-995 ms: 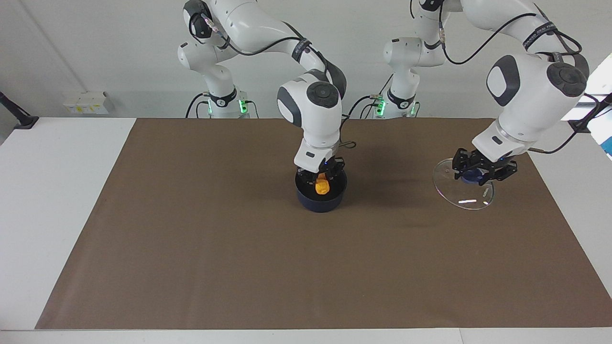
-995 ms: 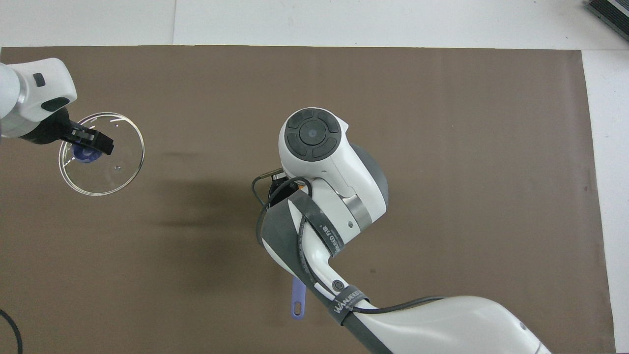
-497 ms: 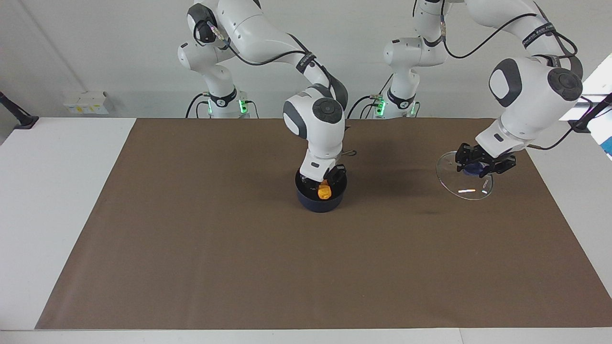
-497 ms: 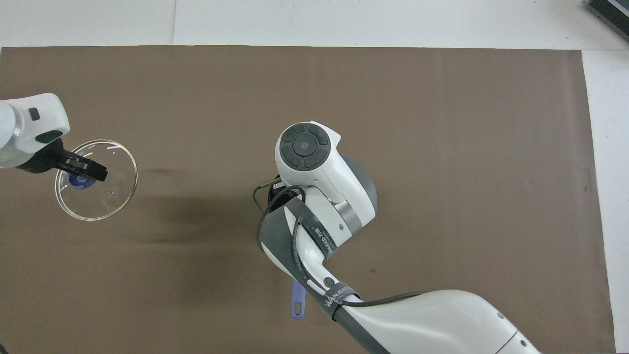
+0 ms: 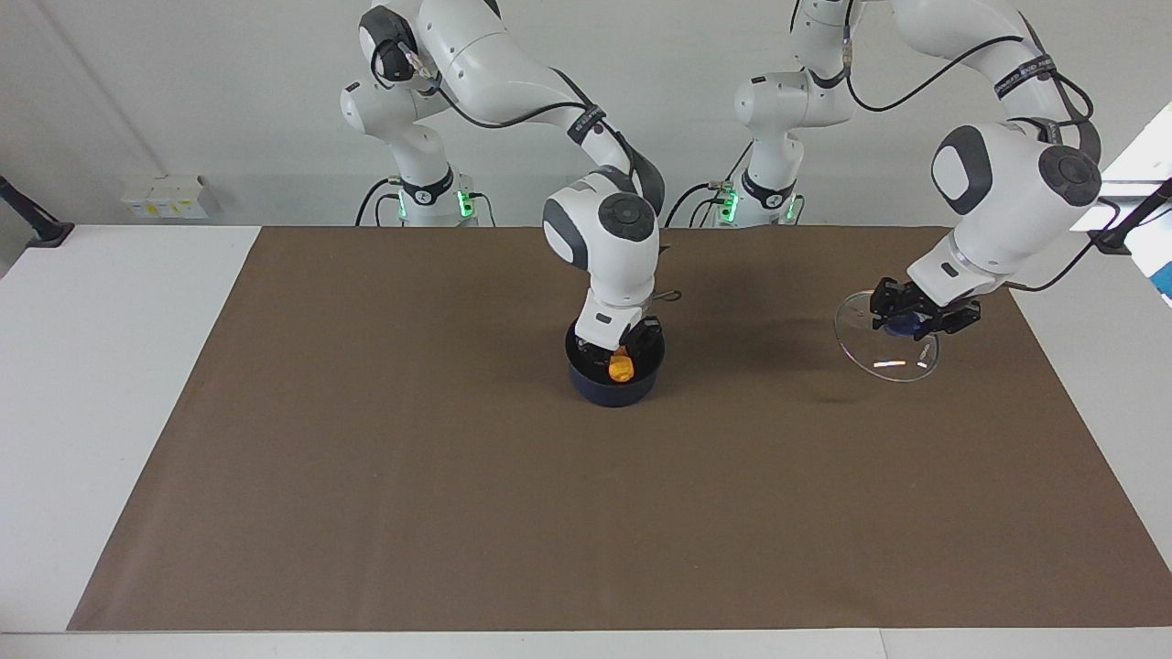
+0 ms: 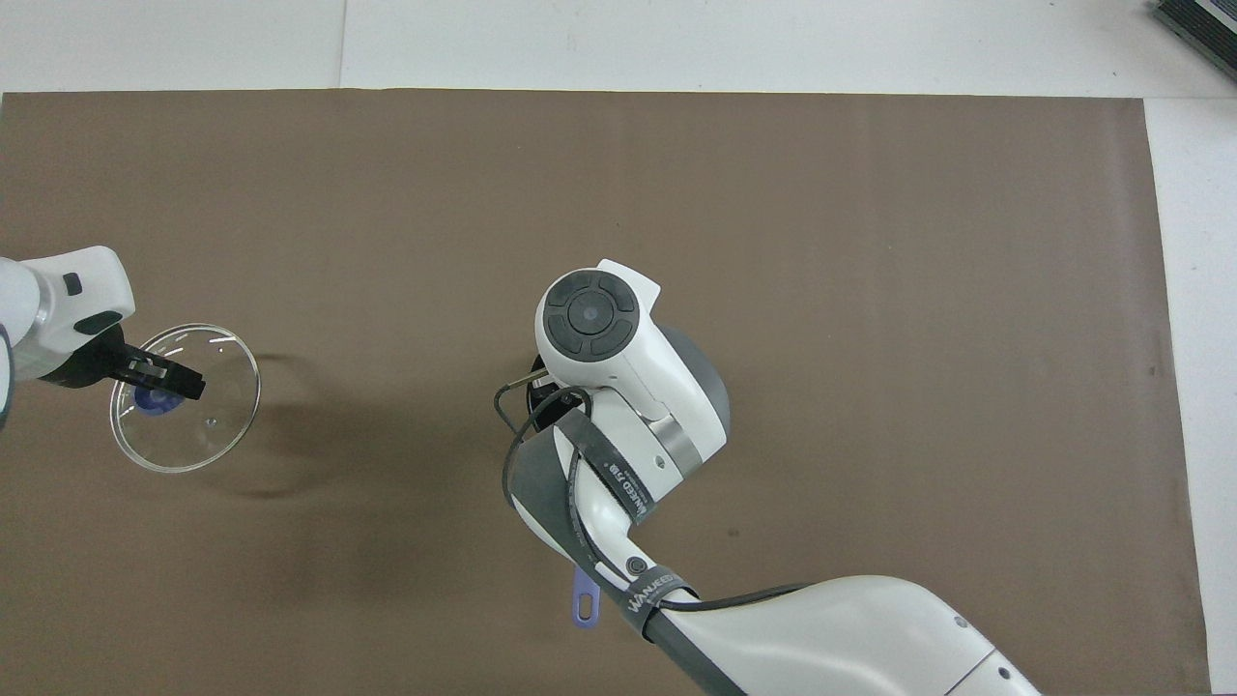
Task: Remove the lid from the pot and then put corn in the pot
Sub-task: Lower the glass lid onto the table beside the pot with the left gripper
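The glass lid (image 6: 191, 435) hangs tilted above the brown mat, its shadow apart; my left gripper needs to hold on and lower it about 7 cm before letting go.
The dark blue pot (image 5: 612, 386) stands on the brown mat near its middle. In the overhead view only its blue handle (image 6: 586, 601) shows under the right arm. My right gripper (image 5: 620, 351) reaches down into the pot and is shut on the orange-yellow corn (image 5: 622, 369), which hangs inside the pot's rim. My left gripper (image 5: 919, 313) is shut on the blue knob (image 5: 906, 323) of the clear glass lid (image 5: 881, 348). It holds the lid tilted just above the mat at the left arm's end. The lid also shows in the overhead view (image 6: 208, 425), with the left gripper (image 6: 159, 380) on it.
The brown mat (image 5: 458, 476) covers most of the white table (image 5: 101, 366). A dark object (image 6: 1198, 24) lies at the table's corner farthest from the robots, at the right arm's end.
The right gripper has sunk lower, taking the corn deeper into the pot. The left gripper has carried the lid toward the robots and much lower.
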`<state>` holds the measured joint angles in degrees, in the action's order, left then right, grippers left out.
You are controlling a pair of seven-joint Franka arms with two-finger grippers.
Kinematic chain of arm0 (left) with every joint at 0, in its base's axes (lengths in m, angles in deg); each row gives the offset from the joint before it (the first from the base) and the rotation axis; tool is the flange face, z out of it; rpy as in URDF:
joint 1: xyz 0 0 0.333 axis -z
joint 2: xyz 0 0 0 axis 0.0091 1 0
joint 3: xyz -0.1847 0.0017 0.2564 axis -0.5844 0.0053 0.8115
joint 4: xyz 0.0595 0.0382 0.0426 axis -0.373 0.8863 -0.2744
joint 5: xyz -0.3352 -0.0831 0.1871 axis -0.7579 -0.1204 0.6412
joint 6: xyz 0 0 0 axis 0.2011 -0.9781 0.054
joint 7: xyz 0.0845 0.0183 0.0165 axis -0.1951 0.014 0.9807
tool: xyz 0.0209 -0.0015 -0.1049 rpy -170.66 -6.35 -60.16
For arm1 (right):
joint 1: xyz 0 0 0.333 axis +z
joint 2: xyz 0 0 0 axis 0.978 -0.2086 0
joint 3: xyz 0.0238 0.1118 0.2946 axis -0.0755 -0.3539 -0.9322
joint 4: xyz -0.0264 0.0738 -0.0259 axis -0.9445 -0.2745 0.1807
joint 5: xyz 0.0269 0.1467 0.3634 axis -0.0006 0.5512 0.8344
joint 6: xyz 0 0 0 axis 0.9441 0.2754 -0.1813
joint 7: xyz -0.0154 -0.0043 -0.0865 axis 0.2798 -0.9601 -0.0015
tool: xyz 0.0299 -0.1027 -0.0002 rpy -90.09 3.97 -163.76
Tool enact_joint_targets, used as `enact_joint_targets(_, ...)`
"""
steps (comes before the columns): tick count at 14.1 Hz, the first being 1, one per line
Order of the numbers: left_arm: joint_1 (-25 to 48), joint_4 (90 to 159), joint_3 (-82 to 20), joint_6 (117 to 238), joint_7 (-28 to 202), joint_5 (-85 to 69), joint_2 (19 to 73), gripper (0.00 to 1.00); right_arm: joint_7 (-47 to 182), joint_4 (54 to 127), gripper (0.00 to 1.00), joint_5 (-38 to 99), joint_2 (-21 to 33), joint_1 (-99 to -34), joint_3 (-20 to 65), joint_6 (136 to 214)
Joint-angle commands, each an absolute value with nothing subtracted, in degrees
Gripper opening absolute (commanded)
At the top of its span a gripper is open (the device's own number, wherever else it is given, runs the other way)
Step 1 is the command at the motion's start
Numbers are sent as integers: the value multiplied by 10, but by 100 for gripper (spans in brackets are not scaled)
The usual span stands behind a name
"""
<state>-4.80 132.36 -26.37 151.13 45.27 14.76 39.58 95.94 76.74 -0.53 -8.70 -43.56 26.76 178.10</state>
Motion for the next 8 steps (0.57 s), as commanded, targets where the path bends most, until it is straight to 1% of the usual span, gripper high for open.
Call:
enact_joint_targets(1,-75,1398,-270,1570,421,140,362,0,948,799,39,-6,-68,-439,267,1800)
enact_joint_targets(2,-77,1412,-269,1587,412,140,362,0,948,803,44,-5,-67,-439,267,1803)
enact_joint_targets(4,-87,1446,-269,1639,409,140,369,0,948,805,47,-4,-67,-439,267,1807)
enact_joint_targets(5,-88,1464,-269,1673,406,140,371,0,950,804,52,-3,-67,-439,267,1807)
enact_joint_targets(6,-86,1467,-269,1683,407,140,372,22,951,801,58,-3,-67,-439,267,1807)
enact_joint_targets(7,-87,1463,-269,1682,408,140,373,81,952,800,81,-3,-68,-439,268,1806)
enact_joint_targets(8,-87,1456,-269,1685,410,140,375,100,954,794,94,-6,-68,-439,268,1801)
